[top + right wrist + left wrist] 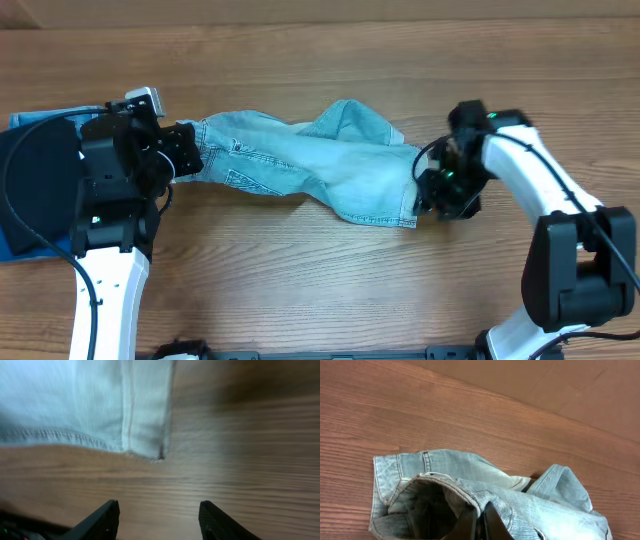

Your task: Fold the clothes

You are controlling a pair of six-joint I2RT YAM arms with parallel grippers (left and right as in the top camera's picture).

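I need to grab the hemmed leg corner (407, 217) of the denim shorts (320, 165) with my right gripper next, opposite the held waistband, to spread the shorts for folding.
The pale light-blue denim shorts (320, 165) lie crumpled across the middle of the wooden table, waistband to the left, a hemmed leg to the right. My left gripper (480, 512) is shut on the waistband edge of the shorts (520, 505), pinching the fabic between its fingers; in the overhead view it sits at the shorts' left end (185, 155). My right gripper (159, 510) is open and empty, just off the table, with the hemmed leg corner (145, 445) a short way ahead of its fingertips. In the overhead view it is at the shorts' right edge (440, 190).
A black garment (40, 180) lies on darker blue folded jeans (30, 245) at the far left, partly under my left arm. Bare wooden table (330, 290) spreads in front of and behind the shorts.
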